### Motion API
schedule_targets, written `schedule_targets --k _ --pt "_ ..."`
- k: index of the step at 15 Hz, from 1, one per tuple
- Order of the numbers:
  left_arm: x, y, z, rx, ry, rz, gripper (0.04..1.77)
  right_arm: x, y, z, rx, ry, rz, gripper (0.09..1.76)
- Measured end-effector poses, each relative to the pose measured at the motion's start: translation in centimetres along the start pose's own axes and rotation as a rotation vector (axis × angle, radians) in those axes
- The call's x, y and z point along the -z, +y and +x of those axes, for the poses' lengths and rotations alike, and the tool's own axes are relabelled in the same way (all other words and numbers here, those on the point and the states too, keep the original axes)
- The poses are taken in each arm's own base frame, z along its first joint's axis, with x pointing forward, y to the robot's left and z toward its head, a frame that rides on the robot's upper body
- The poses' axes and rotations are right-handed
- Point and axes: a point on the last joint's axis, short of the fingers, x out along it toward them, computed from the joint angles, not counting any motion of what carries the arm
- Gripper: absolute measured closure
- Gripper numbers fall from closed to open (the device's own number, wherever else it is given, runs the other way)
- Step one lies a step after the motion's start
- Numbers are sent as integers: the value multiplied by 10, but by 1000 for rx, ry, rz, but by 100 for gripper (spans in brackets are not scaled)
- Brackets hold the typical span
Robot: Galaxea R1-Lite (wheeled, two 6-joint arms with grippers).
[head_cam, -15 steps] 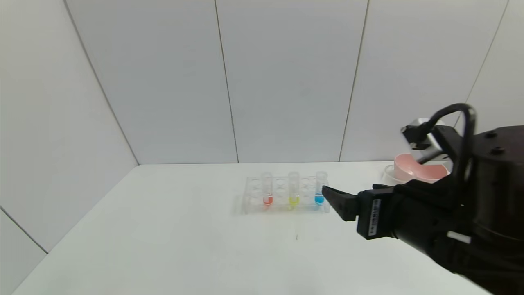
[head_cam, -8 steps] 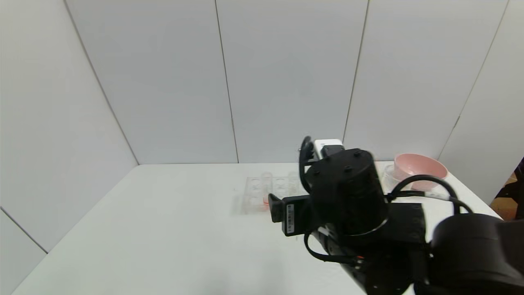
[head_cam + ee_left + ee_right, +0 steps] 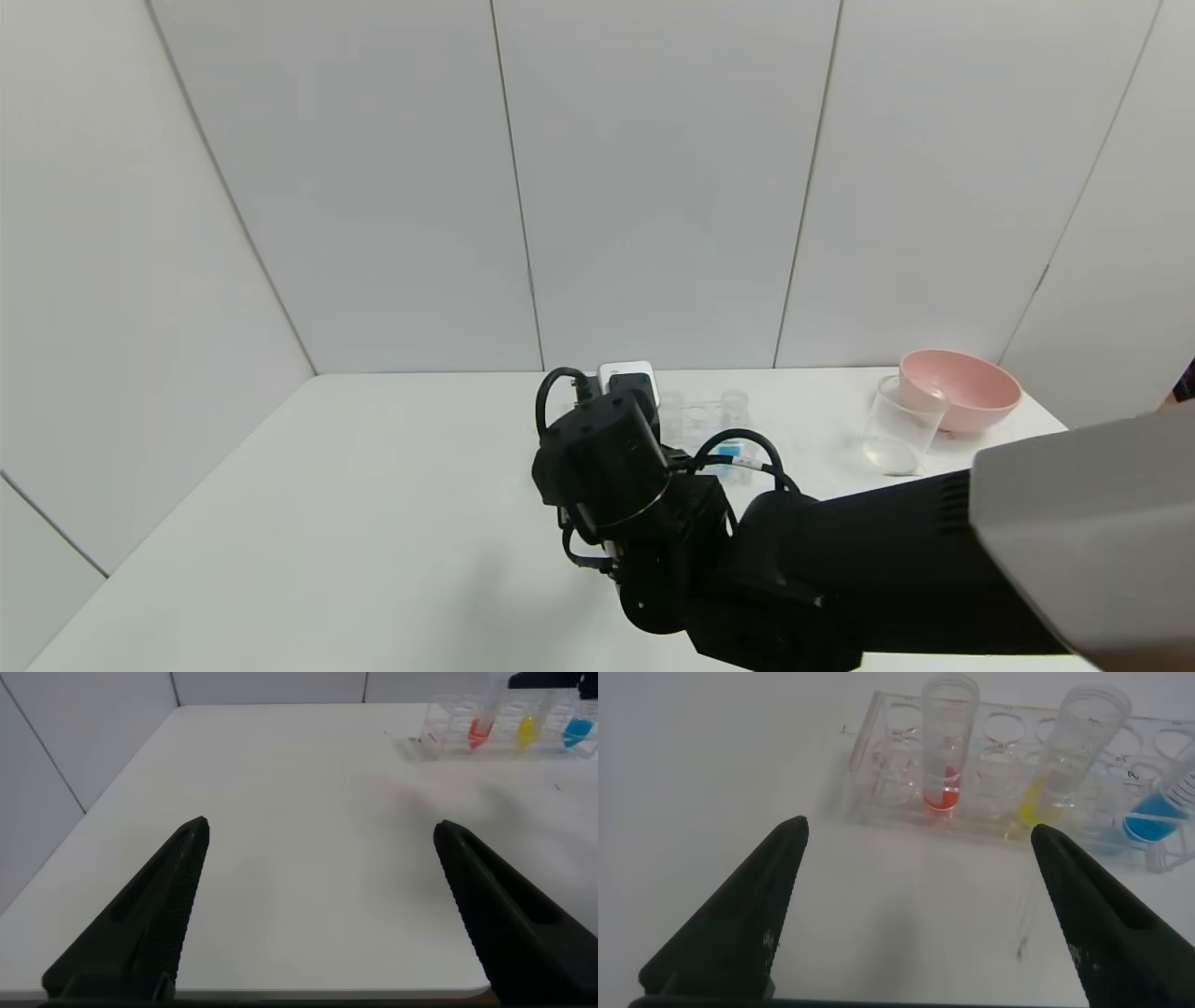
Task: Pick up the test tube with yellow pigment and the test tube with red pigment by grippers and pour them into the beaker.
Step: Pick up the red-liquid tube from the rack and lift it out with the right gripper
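Observation:
The rack (image 3: 878,775) surrounds the bottom of the test tube with red pigment, so my right gripper next needs to grab the tube by its upper part (image 3: 950,714) above the rack.
In the right wrist view, the test tube with red pigment (image 3: 948,751) and the test tube with yellow pigment (image 3: 1069,761) stand upright in a clear rack (image 3: 878,775), beside a tube with blue liquid (image 3: 1162,817). My right gripper (image 3: 920,831) is open and empty, just short of the rack and apart from it, facing the red and yellow tubes. In the head view my right arm (image 3: 607,457) hides those two tubes. The beaker (image 3: 896,434) stands at the right. My left gripper (image 3: 320,831) is open and empty over the table's left part, far from the rack (image 3: 439,728).
A pink bowl (image 3: 962,387) sits just behind the beaker at the far right. The blue tube (image 3: 733,457) and part of the rack (image 3: 700,415) peek out behind my right arm. White walls close the table at the back and left.
My right arm has swung left across the table, from beside the blue tube to in front of the rack. It now hides the red and yellow tubes and uncovers the beaker.

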Motion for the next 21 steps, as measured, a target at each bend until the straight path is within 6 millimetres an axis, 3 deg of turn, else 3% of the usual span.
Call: schedule_targets --k 7,21 --pt "0 0 0 0 0 0 9 9 4 50 77 -8 -53 14" --pt "0 0 0 0 0 0 9 8 4 102 158 -72 -5 14"
